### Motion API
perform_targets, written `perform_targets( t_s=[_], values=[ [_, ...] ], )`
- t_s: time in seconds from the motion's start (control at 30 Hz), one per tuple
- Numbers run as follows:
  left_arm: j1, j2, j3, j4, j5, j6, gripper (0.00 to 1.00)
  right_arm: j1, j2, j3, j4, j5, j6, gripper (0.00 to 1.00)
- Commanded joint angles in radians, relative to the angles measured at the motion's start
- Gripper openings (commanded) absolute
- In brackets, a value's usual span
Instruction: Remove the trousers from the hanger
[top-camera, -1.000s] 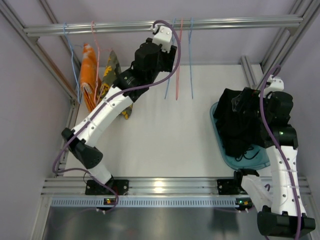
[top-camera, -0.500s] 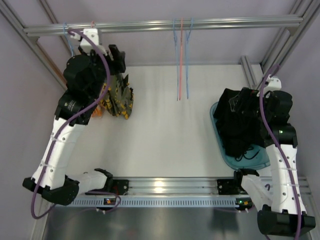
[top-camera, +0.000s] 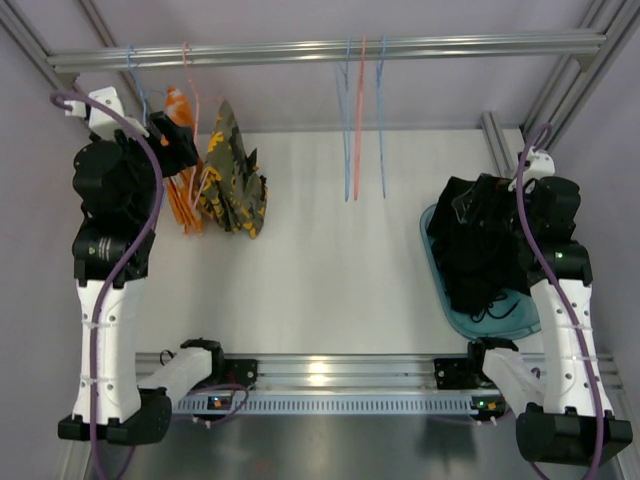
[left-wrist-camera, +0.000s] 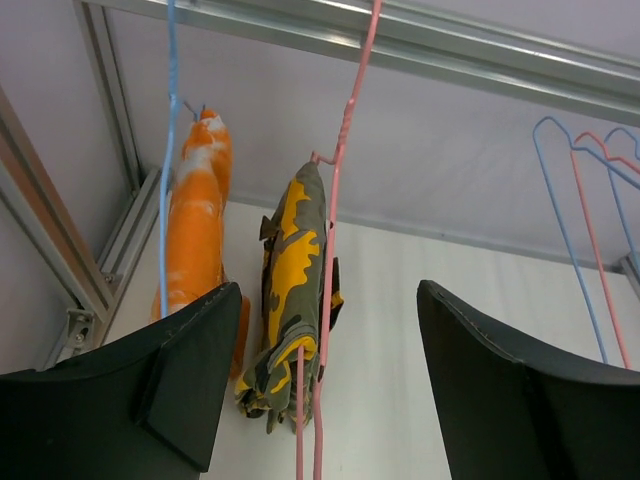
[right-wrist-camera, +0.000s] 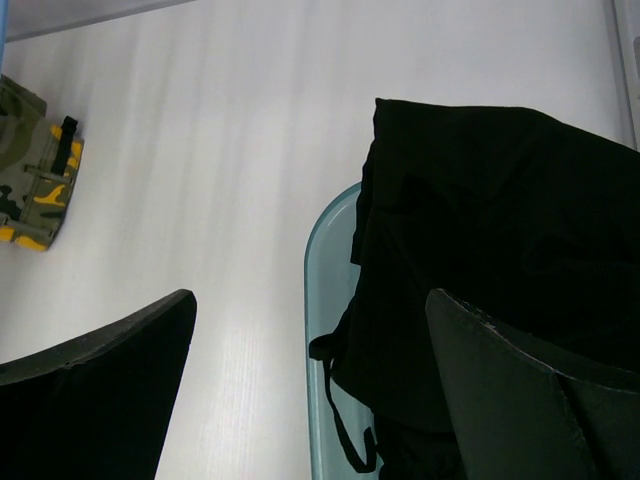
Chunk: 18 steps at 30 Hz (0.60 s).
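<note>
I need to reach the pink wire hanger with my left gripper and grab it just below its hook, so the camouflage trousers (top-camera: 232, 180) stay free to remove.
The olive camouflage trousers (top-camera: 232, 180) hang on a pink wire hanger (top-camera: 189, 95) at the left end of the rail. In the left wrist view the trousers (left-wrist-camera: 285, 290) and pink hanger (left-wrist-camera: 335, 190) sit straight ahead between my open fingers. My left gripper (top-camera: 172, 138) (left-wrist-camera: 328, 300) is open and empty, just left of them and apart. The black trousers (top-camera: 478, 245) (right-wrist-camera: 500, 220) lie heaped in a teal tray (top-camera: 452, 300) (right-wrist-camera: 322, 300). My right gripper (top-camera: 495, 205) (right-wrist-camera: 310, 300) is open and empty above the heap.
An orange-and-white garment (top-camera: 178, 160) (left-wrist-camera: 195, 230) hangs on a blue hanger (left-wrist-camera: 168, 150) left of the camouflage trousers. Three empty hangers (top-camera: 360, 110) (left-wrist-camera: 590, 200) hang mid-rail. The metal rail (top-camera: 450, 45) crosses the back; frame posts (top-camera: 100, 130) stand at both sides.
My left arm has swung from the middle of the rail to the far left, uncovering the camouflage trousers. The empty hangers have shifted a little. The right arm has barely moved.
</note>
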Motion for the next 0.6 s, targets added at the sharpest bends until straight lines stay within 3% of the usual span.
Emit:
perform_targets(
  t_s=[0.0, 0.27, 0.57],
  values=[
    [0.013, 0.102, 0.049, -0.046, 0.062, 0.009, 0.77, 0.001, -0.004, 0.054, 0.039, -0.029, 0.0, 0.99],
    [0.068, 0.237, 0.096, 0.106, 0.224, 0.05, 0.75, 0.001, -0.023, 0.04, 0.036, -0.027, -0.009, 0.99],
    [0.125, 0.395, 0.195, 0.156, 0.286, 0.021, 0.69, 0.001, -0.027, 0.036, 0.032, -0.01, -0.012, 0.99]
  ],
)
